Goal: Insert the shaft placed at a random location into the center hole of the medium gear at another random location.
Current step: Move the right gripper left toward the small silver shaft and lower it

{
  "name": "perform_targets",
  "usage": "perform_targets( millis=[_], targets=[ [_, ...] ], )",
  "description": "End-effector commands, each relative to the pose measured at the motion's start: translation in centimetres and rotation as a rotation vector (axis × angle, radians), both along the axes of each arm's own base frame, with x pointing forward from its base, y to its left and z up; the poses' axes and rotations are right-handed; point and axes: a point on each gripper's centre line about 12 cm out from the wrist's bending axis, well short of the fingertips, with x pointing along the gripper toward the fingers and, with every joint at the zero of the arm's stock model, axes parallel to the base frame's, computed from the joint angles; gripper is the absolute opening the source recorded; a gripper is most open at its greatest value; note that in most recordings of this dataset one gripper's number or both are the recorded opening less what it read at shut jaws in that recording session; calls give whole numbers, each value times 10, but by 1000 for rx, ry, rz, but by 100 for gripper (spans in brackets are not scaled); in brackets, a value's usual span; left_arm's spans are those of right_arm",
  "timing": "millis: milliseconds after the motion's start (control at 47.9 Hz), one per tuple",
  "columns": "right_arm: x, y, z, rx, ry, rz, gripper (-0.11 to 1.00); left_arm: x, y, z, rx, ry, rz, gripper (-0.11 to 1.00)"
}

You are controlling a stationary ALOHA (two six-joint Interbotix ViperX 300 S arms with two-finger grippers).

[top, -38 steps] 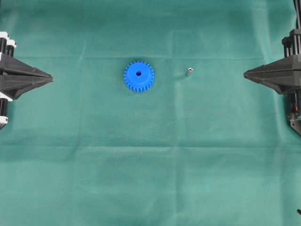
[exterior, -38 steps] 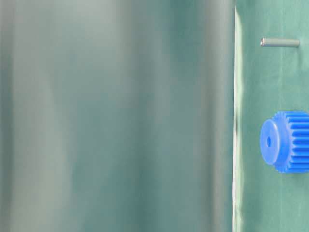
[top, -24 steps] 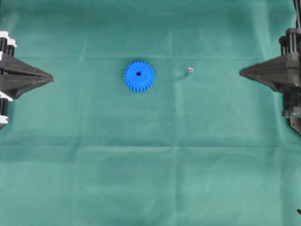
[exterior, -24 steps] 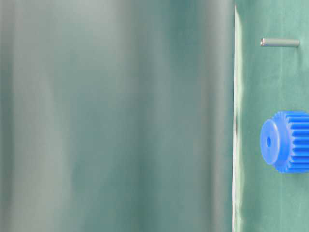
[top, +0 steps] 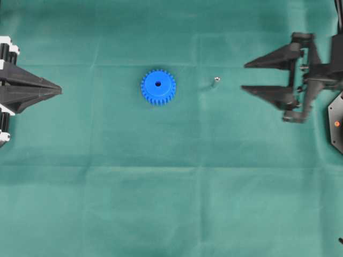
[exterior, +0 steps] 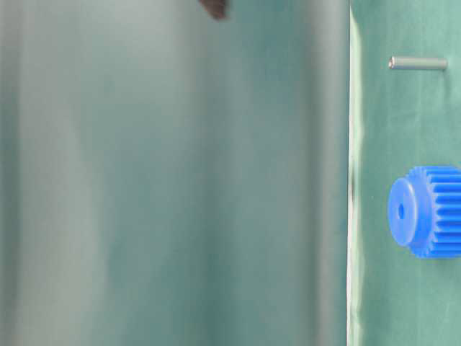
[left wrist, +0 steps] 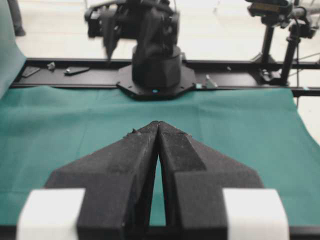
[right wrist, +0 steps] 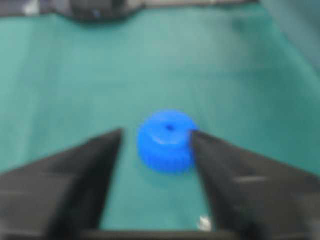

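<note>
I should next grab the shaft by its upper end [top: 217, 79] with my right gripper, so that it can go into the medium gear's center hole [top: 158, 84].
The medium gear [top: 158, 87] is bright blue and lies flat on the green cloth, its dark center hole [top: 158, 83] facing up. To its right stands the shaft [top: 215, 82], a tiny silvery pin; the table-level view shows the shaft [exterior: 418, 63] and the gear [exterior: 425, 211] too. My right gripper [top: 245, 76] is open, a little to the right of the shaft and apart from it. Through the right wrist view the gear [right wrist: 166, 141] shows between the fingers, the shaft [right wrist: 203, 222] low near the right finger. My left gripper [top: 59, 90] is shut and empty at the far left.
Green cloth [top: 171, 193] covers the whole table. In the left wrist view the right arm's base [left wrist: 156, 65] stands beyond the cloth's far edge on a black rail, with a camera stand [left wrist: 270, 35] to its right.
My right gripper has opened wide and moved left toward the shaft. The left gripper, gear and shaft have not moved.
</note>
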Motion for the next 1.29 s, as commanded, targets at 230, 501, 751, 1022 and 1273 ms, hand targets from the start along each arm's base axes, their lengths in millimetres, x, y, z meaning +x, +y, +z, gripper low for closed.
perform_targets(
  millis=[230, 501, 751, 1022, 1273],
  targets=[
    [32, -30, -61, 16, 133, -83, 86, 2, 0, 8, 3, -17, -2, 0],
    [42, -37, -100, 40, 205, -108, 86, 2, 0, 7, 5, -15, -2, 0],
    [44, -40, -113, 51, 204, -130, 86, 2, 0, 5, 5, -5, -2, 0],
    [46, -41, -112, 57, 200, -141, 64, 2, 0, 5, 3, 0, -2, 0],
    [48, -42, -114, 60, 226, -140, 13, 2, 0, 4, 3, 3, -2, 0]
  ],
)
